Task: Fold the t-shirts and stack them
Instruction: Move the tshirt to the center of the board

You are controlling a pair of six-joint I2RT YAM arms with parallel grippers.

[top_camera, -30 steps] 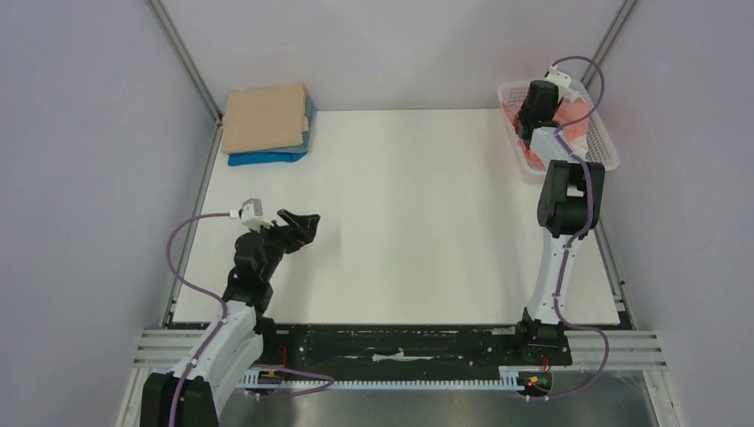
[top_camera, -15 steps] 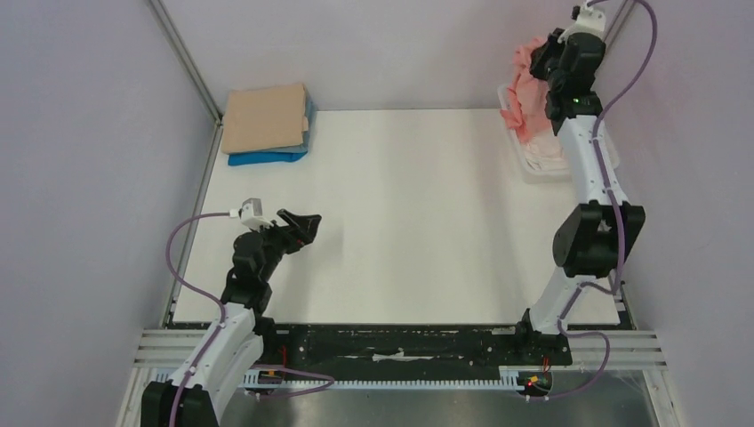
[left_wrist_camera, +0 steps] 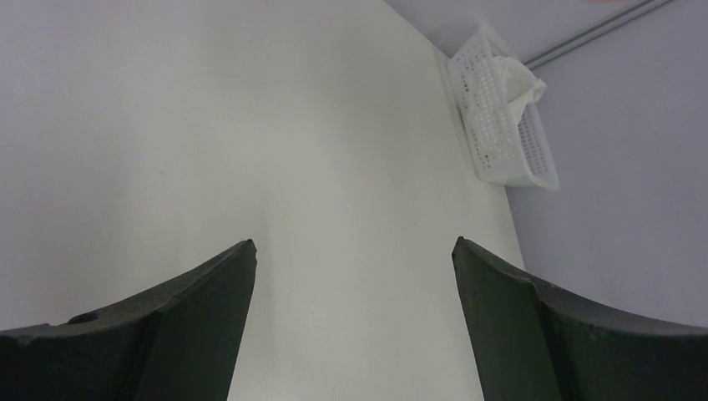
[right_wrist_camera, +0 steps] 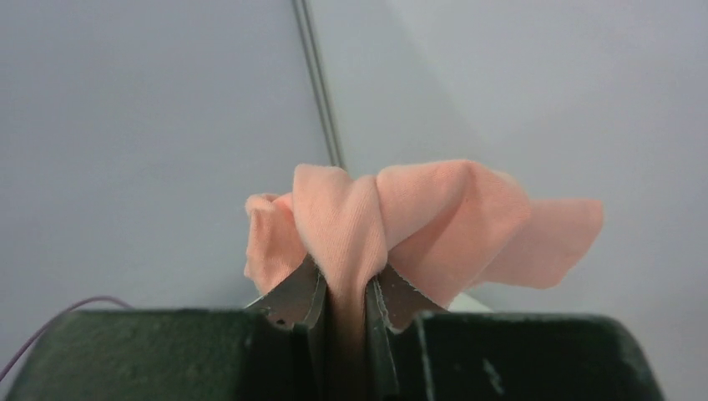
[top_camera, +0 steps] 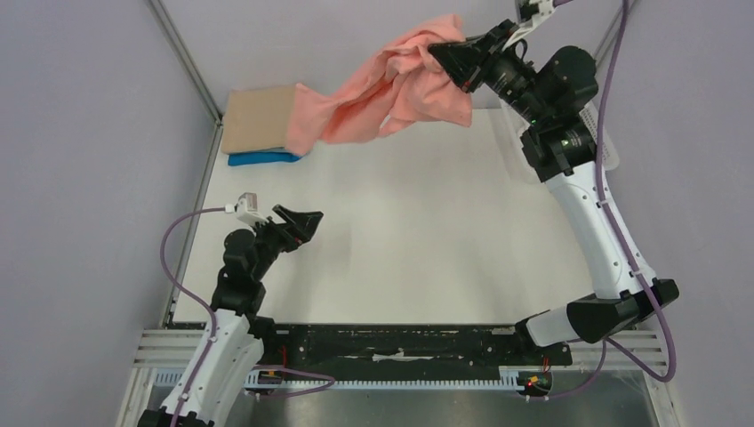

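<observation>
The robot should next grab the salmon-pink t-shirt's loose tail end (top_camera: 307, 126) with its left gripper, opposite the t-shirt's bunched end, to stretch the t-shirt open for folding.
My right gripper (top_camera: 442, 51) is shut on the salmon-pink t-shirt (top_camera: 373, 98) and holds it high in the air over the table's far side. The cloth streams out to the left, its tail over the folded stack. In the right wrist view the shirt (right_wrist_camera: 392, 221) is bunched between the shut fingers (right_wrist_camera: 305, 292). A tan t-shirt (top_camera: 253, 117) lies folded on a blue t-shirt (top_camera: 258, 158) at the far left. A white t-shirt (left_wrist_camera: 519, 83) lies in the basket. My left gripper (top_camera: 304, 222) is open and empty above the table's near left; in its wrist view it (left_wrist_camera: 352, 251) frames bare table and, at the top right, the basket.
The white lattice basket (left_wrist_camera: 501, 117) stands at the table's far right edge; in the top view it is mostly hidden behind my right arm (top_camera: 587, 196). Grey walls with metal corner posts (top_camera: 182, 53) close in the white table (top_camera: 400, 231).
My right gripper has lifted the salmon-pink t-shirt out of the basket and swung it up and to the left. The left arm has barely moved.
</observation>
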